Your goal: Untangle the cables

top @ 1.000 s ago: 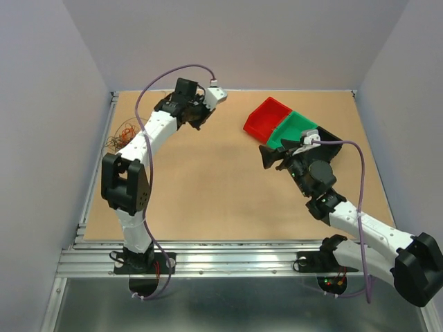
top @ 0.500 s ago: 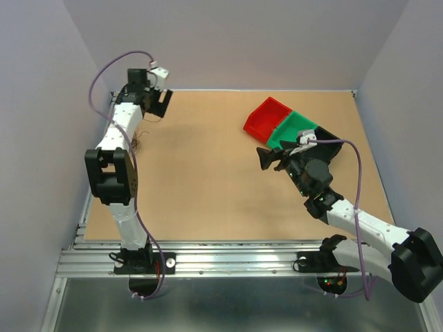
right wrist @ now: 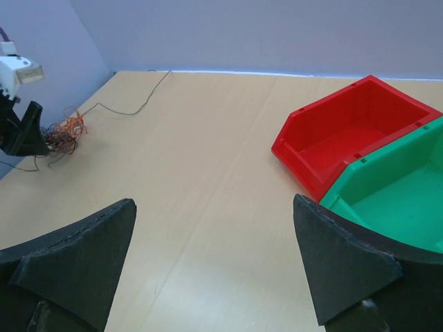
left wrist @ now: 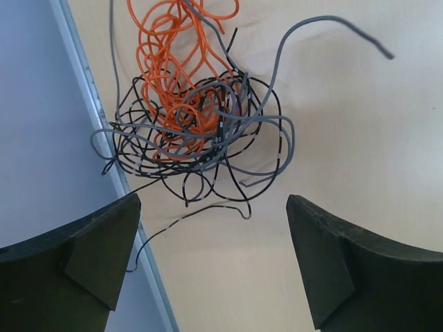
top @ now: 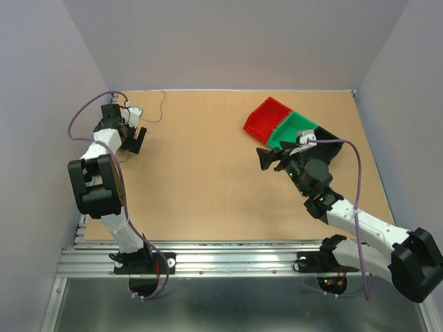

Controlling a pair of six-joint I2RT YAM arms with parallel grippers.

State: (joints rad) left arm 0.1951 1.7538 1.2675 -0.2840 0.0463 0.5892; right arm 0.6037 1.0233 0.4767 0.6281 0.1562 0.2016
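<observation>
My left gripper is to grab the cables by their black and grey parts next. This will let it carry the tangle from the left edge to the middle of the table, where my right gripper can take hold of the black cable.
The cables are a knot of thin black, grey and orange wires lying against the table's left edge rail. They also show small in the right wrist view, the cables at far left. My left gripper hovers open just short of the knot, nothing between its fingers; in the top view this left gripper covers most of the knot. One dark wire runs out from the knot toward the back edge, the same wire seen across the table. My right gripper stands open and empty near the bins.
A red bin, a green bin and a black bin sit in a row at back right, beside my right arm. A metal rail and the grey wall border the knot on the left.
My left arm has swung from the back middle of the table to the left edge above the knot, and its jaws have opened. A single wire now lies near the back. The right arm barely moved.
</observation>
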